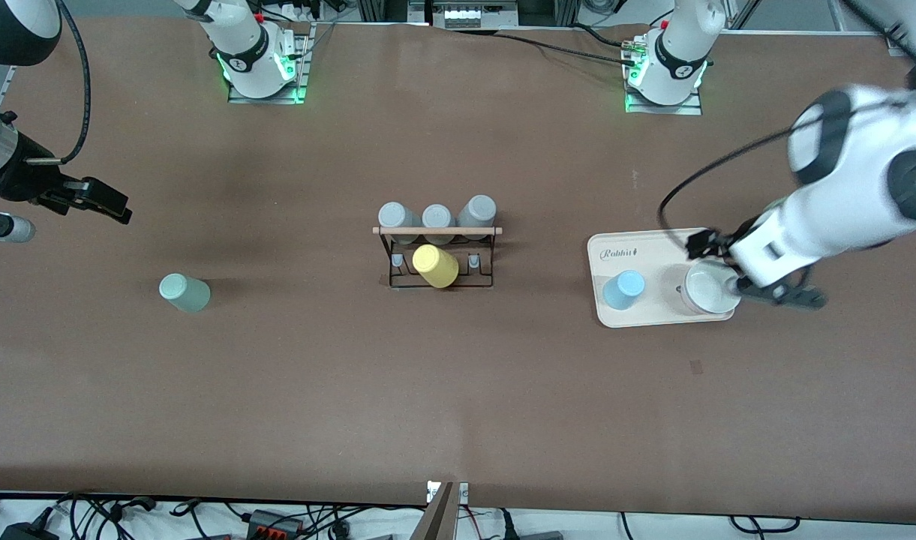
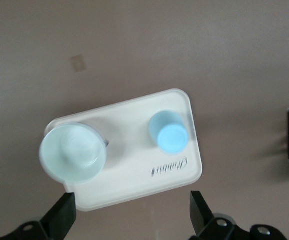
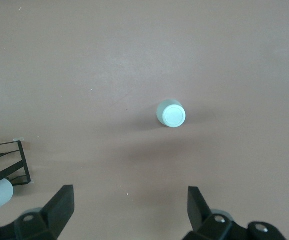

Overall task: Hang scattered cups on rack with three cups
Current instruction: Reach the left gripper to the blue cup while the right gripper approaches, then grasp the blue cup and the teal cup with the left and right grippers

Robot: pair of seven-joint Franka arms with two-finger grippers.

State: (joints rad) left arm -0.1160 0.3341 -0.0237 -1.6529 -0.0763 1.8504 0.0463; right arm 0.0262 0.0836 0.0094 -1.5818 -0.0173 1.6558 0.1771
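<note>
My left gripper grips the light blue cup by its closed base end (image 1: 631, 283) next. That leaves its open end free to slip over a rack peg (image 1: 473, 261).
The black wire rack (image 1: 436, 255) with a wooden rod across its top stands mid-table. The sage-green cup (image 1: 184, 292) stands upside down on the bare table toward the right arm's end; it also shows in the right wrist view (image 3: 172, 114). The light blue cup (image 1: 624, 290) stands upside down on the cream tray (image 1: 653, 251); it also shows in the left wrist view (image 2: 168, 132). My left gripper (image 1: 795, 298) is open and empty over the tray's edge (image 2: 132, 217). My right gripper (image 1: 109, 206) is open and empty, in the air (image 3: 129, 210) apart from the green cup.
Three grey cups (image 1: 436, 217) sit upside down along the rack's farther row. A yellow cup (image 1: 435, 266) sits on its nearer row between two bare pegs. A pale wide bowl (image 1: 709, 289) stands on the tray (image 2: 129, 150) beside my left gripper.
</note>
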